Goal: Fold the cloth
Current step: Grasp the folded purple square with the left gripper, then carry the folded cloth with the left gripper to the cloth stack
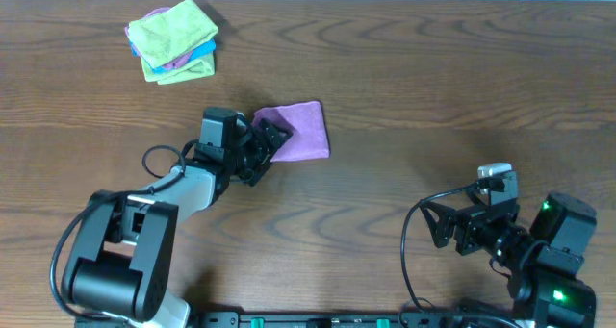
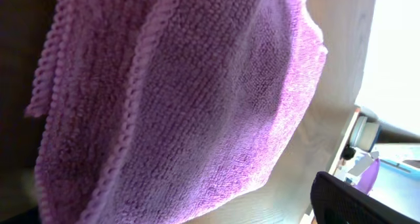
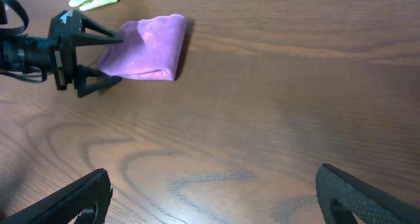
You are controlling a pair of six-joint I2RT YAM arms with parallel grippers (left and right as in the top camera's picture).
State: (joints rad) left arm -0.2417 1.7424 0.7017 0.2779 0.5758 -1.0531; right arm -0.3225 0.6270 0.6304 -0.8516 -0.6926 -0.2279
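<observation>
My left gripper grabs the lilac cloth (image 1: 303, 131) by its hemmed edge next, layers together, so that the cloth then goes folded onto the stack.
The lilac cloth (image 1: 303, 131) lies near the middle of the table as a small rectangle, with two hemmed layers showing close up in the left wrist view (image 2: 197, 99). My left gripper (image 1: 270, 149) is open at the cloth's left edge, its jaws spread to either side of that edge; the right wrist view shows this too (image 3: 108, 58). One dark fingertip (image 2: 357, 201) shows at the lower right of the left wrist view. My right gripper (image 1: 441, 230) hovers high above the table's front right, open and holding nothing (image 3: 216, 204), well away from the cloth (image 3: 147, 48).
A stack of folded cloths (image 1: 173, 39), lime green on top with blue and purple edges below, sits at the far left of the table. The left arm's base (image 1: 115, 261) stands at the front left. Bare wood lies between the two grippers.
</observation>
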